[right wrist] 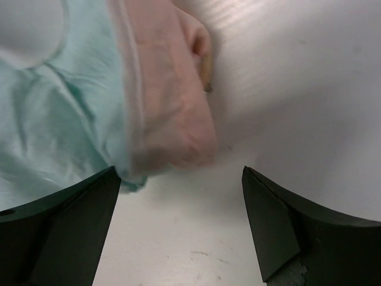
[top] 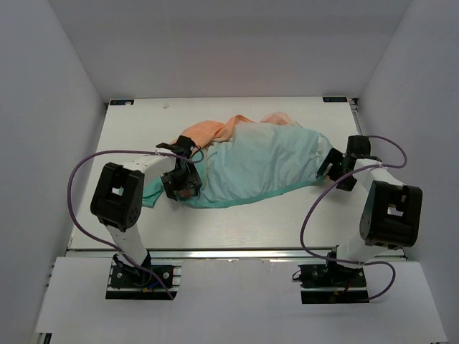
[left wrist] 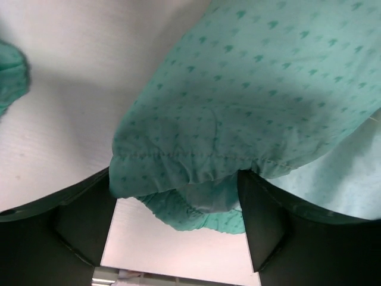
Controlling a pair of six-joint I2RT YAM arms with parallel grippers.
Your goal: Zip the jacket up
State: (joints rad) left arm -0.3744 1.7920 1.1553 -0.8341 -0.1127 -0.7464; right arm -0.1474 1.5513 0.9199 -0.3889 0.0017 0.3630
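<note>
My right gripper should move about 5 cm outward and about 3 cm to the left first; if it closed now, it would miss the peach fabric fold just beyond my fingers.
The jacket (top: pixel 251 161) lies crumpled across the middle of the white table (top: pixel 237 229), peach-orange at the back left and teal toward the front. My left gripper (top: pixel 181 188) is at its left end. In the left wrist view it (left wrist: pixel 178 229) is open, with a gathered teal elastic hem (left wrist: pixel 178 173) sagging between the fingers (left wrist: pixel 268 220). My right gripper (top: pixel 327 167) is at the jacket's right edge. In the right wrist view it (right wrist: pixel 178 229) is open and empty above bare table, just short of a peach fabric fold (right wrist: pixel 166 107) with a small orange zipper end (right wrist: pixel 205 74).
Purple cables (top: pixel 86 168) loop from both arms over the table's sides. Grey walls (top: pixel 43 107) close in the table on the left, right and back. The table's front edge (top: pixel 237 250) runs just ahead of the arm bases. Another teal fold (left wrist: pixel 9 77) shows at the left.
</note>
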